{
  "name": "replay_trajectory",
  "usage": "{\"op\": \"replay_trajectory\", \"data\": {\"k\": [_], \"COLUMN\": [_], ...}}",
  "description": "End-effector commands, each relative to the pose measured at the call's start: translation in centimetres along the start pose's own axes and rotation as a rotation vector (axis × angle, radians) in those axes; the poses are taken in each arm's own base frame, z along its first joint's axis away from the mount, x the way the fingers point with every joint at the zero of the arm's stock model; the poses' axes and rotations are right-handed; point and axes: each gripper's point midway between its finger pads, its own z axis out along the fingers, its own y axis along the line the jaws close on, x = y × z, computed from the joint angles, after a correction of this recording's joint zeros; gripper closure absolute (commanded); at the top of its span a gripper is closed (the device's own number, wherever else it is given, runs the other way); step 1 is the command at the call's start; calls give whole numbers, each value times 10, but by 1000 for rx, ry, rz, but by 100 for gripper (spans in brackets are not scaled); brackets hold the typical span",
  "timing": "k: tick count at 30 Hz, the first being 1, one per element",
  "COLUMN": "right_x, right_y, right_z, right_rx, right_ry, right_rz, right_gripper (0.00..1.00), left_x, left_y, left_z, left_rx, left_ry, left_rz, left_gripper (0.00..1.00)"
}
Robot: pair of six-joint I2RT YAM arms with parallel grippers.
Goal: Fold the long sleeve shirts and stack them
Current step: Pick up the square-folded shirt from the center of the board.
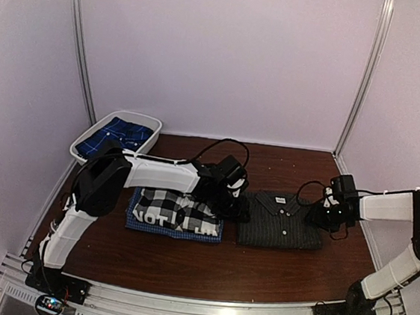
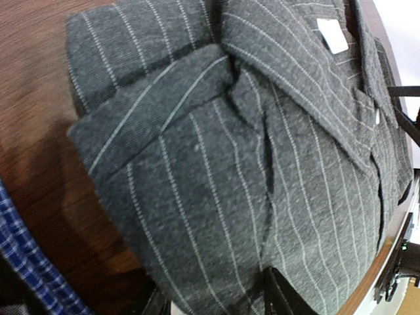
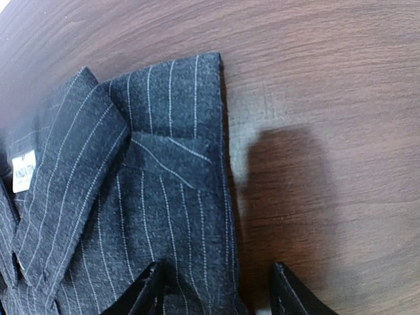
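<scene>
My left gripper grabs the folded pinstriped shirt (image 1: 278, 221) by its side edge nearest the checked shirt next, opposite my right gripper. The shirt stays folded for stacking.
A folded charcoal pinstriped shirt (image 1: 278, 221) lies collar up on the table, right of centre. My left gripper (image 1: 239, 210) is at its left edge. In the left wrist view (image 2: 220, 303) the jaws stand wide apart with the shirt's cloth (image 2: 216, 164) between them. My right gripper (image 1: 322, 217) is at the shirt's right edge, open. In the right wrist view (image 3: 220, 295) one finger is over the cloth (image 3: 164, 197) and the other over bare table. A folded black-and-white checked shirt (image 1: 174, 208) lies on a folded blue shirt (image 1: 140, 224) to the left.
A white basket (image 1: 148, 121) at the back left holds blue cloth (image 1: 114, 136) with pale lines. The brown table (image 1: 184, 264) ends at a metal rail in front. Pale walls and metal posts enclose the sides and back. Cables trail behind both wrists.
</scene>
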Motion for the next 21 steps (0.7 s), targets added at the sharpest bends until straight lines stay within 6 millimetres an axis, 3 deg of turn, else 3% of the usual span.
{"op": "replay_trajectory", "data": {"k": [1,3,9,12,17,21], "right_x": [14,18,12,1,-25,-44], "right_y": [3,7,22,27,49,78], "right_z": [9,11,5,-9,-44,-80], "right_rx": [-25,-46,-95,-103,-169,-245], "right_ry": [40,49,41,8,-73,-142], "right_rz": [0,2,-3,-5,-10,-24], "right_gripper": [46,51,84,100,100,100], "left_x": [4,1,-15,-32,-51,-56], "left_y": [-6,-13,-37,-56,-76,-79], "left_z": [17,17,3,-17,-59,-93], "left_rx": [49,75,140,174,199,202], "left_ry": [17,14,-21,-70,-132,-160], "left_rz": [-19,-20,-4,25,53,62], "left_gripper": [54,62,100,100,100,100]}}
